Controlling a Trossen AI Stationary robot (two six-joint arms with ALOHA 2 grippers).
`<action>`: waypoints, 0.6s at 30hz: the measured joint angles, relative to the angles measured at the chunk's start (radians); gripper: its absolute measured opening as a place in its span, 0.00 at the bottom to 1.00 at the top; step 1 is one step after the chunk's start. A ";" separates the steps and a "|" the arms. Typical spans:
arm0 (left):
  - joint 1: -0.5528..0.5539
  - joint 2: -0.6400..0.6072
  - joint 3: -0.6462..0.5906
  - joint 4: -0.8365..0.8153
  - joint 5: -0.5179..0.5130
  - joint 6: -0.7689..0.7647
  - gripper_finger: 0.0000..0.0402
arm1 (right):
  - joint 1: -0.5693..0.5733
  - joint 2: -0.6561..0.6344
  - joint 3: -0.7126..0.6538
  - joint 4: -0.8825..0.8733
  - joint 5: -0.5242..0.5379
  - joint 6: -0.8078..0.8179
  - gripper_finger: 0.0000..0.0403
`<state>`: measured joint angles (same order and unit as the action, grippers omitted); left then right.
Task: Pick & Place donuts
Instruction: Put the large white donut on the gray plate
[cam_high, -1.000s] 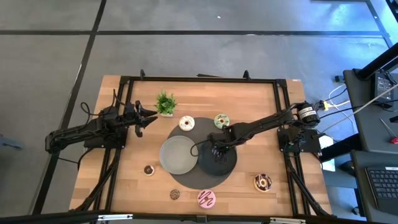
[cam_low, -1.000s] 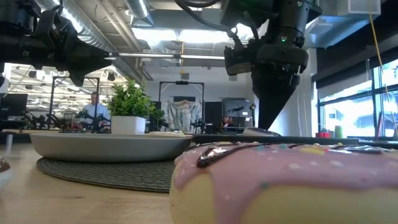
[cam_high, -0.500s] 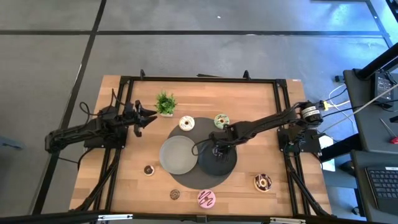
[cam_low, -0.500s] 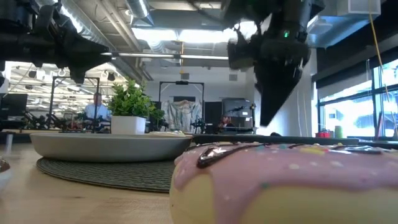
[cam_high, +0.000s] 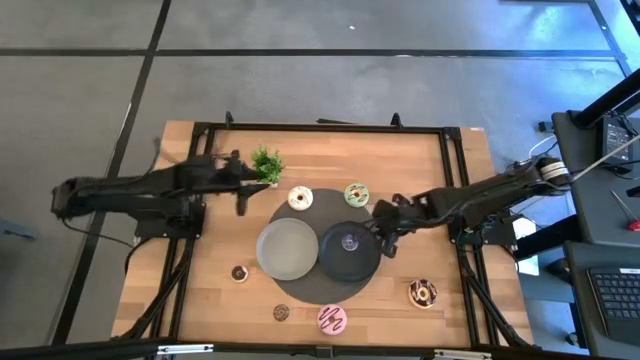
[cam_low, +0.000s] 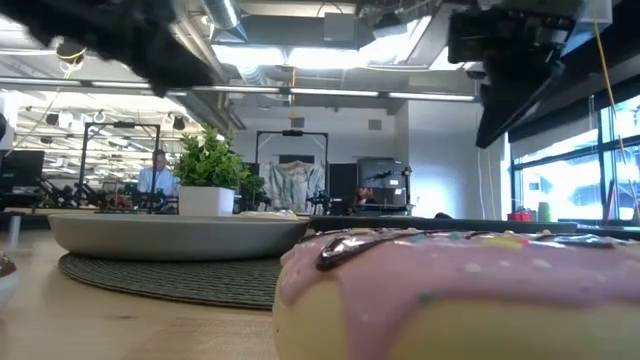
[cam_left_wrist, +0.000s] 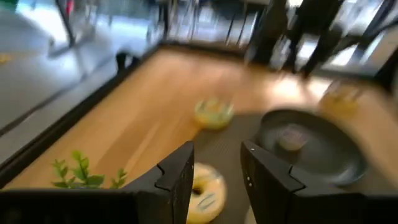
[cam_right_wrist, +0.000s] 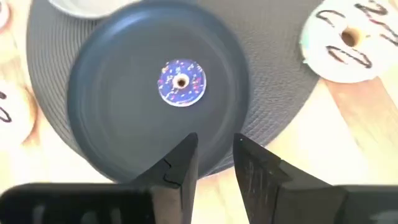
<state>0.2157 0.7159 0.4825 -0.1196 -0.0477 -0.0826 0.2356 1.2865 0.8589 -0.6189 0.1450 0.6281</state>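
My left gripper picks up the cream donut by its iced ring (cam_high: 300, 198) next, to place it on the grey plate (cam_high: 287, 249).
My right gripper (cam_right_wrist: 216, 165) is open and holds nothing; it hovers at the right rim of the dark plate (cam_high: 349, 262). A mini purple donut (cam_right_wrist: 181, 81) lies flat in that plate's middle. My left gripper (cam_left_wrist: 217, 180) is open in the air by the potted plant (cam_high: 265, 165), its fingers pointing at the cream donut (cam_left_wrist: 202, 190) on the mat's far left edge. The green donut (cam_high: 356, 194) lies on the mat's far edge. A chocolate donut (cam_high: 422, 293), a pink striped donut (cam_high: 333, 319) and two mini brown ones (cam_high: 239, 272) (cam_high: 281, 313) lie on the wood.
An empty grey plate (cam_high: 288, 249) sits beside the dark one on the round dark mat (cam_right_wrist: 273, 99). The pink donut (cam_low: 460, 290) fills the low view's foreground. A black frame runs along the table's edges. Bare wood (cam_high: 420, 170) shows at the far right.
My right gripper has lifted away from above the dark plate and drawn back toward the table's right edge; the purple mini donut now shows lying on the plate. My left arm has edged out toward the table's right, still beside the plant, toward the cream donut.
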 joint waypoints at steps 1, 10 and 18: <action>0.000 0.083 0.049 -0.021 -0.005 0.023 0.32 | -0.001 -0.029 -0.031 0.024 0.004 0.010 0.26; 0.000 0.674 0.417 -0.202 0.011 0.132 0.32 | -0.002 -0.173 -0.173 0.205 0.004 0.022 0.26; 0.002 0.985 0.578 -0.303 -0.019 0.160 0.32 | -0.001 -0.174 -0.174 0.210 0.004 0.007 0.27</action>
<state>0.2176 1.7013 1.0602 -0.4229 -0.0670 0.0772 0.2344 1.1129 0.6853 -0.4088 0.1486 0.6347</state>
